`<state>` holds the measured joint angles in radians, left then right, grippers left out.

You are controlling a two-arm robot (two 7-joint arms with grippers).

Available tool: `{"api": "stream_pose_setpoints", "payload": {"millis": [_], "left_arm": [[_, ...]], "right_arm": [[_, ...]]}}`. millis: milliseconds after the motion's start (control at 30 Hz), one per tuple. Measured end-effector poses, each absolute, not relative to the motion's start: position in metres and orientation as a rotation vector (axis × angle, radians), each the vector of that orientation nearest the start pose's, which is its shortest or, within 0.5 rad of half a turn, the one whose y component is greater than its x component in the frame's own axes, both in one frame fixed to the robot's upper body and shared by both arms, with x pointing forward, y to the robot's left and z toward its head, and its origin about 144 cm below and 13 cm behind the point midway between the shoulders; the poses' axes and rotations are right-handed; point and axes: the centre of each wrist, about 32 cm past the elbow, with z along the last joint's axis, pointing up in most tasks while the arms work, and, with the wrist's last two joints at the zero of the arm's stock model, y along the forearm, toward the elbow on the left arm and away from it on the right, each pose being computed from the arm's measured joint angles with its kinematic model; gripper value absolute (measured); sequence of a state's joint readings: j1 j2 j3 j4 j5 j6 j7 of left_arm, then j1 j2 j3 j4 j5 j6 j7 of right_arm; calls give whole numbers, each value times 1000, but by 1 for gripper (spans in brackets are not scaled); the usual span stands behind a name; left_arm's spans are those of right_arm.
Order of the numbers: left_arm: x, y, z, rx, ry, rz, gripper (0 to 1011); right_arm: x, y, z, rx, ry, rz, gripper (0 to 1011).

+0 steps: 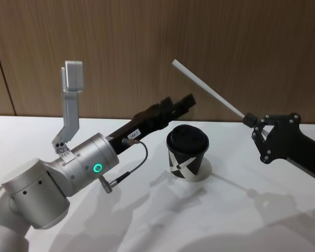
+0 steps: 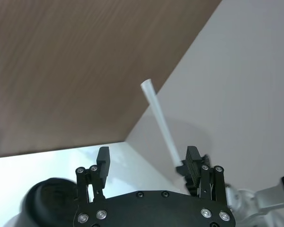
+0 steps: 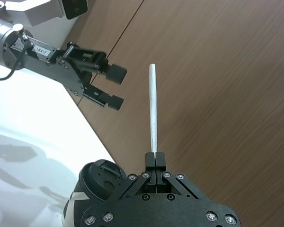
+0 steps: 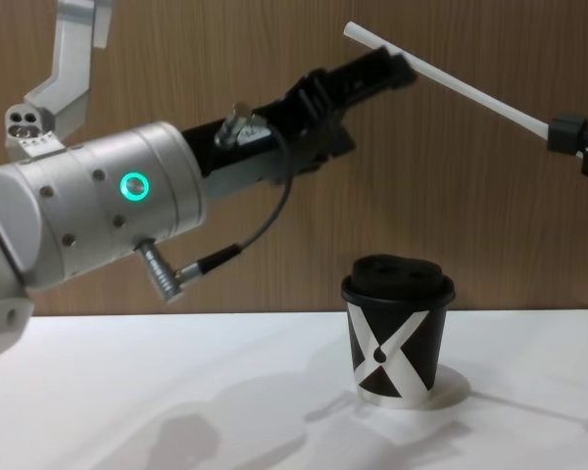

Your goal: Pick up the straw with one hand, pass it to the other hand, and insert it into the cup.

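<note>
The white straw's lower end needs to go into the cup (image 1: 187, 155), so my left gripper will next grab the straw by its upper part (image 1: 196, 79).
My right gripper (image 1: 248, 119) is shut on the lower end of the white straw (image 1: 207, 89), held in the air right of the cup and slanting up toward the wall. In the right wrist view the straw (image 3: 153, 109) rises straight from the closed right gripper (image 3: 155, 158). My left gripper (image 1: 181, 103), long and black with a silver wrist, stands open above and behind the cup, beside the straw's upper part and apart from it (image 3: 114, 87). The black cup (image 1: 187, 155) with the white X mark and domed lid stands upright on the table (image 4: 400, 343).
The white table (image 1: 147, 220) spreads around the cup, with free room at the front and left. A brown wood-panel wall (image 1: 147, 42) closes the back, just behind both grippers.
</note>
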<state>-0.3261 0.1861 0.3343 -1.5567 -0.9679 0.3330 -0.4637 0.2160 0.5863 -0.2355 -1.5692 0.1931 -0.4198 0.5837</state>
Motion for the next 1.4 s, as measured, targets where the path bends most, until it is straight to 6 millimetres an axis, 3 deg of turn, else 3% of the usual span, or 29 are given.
{"api": "stream_pose_setpoints", "payload": {"millis": [633, 1400], "left_arm": [[529, 155, 1244, -563, 590, 447, 1003], [536, 133, 1248, -589, 625, 418, 1003]], "right_arm": [[504, -328, 1228, -76, -658, -691, 7], [504, -328, 1228, -76, -658, -691, 7]]}}
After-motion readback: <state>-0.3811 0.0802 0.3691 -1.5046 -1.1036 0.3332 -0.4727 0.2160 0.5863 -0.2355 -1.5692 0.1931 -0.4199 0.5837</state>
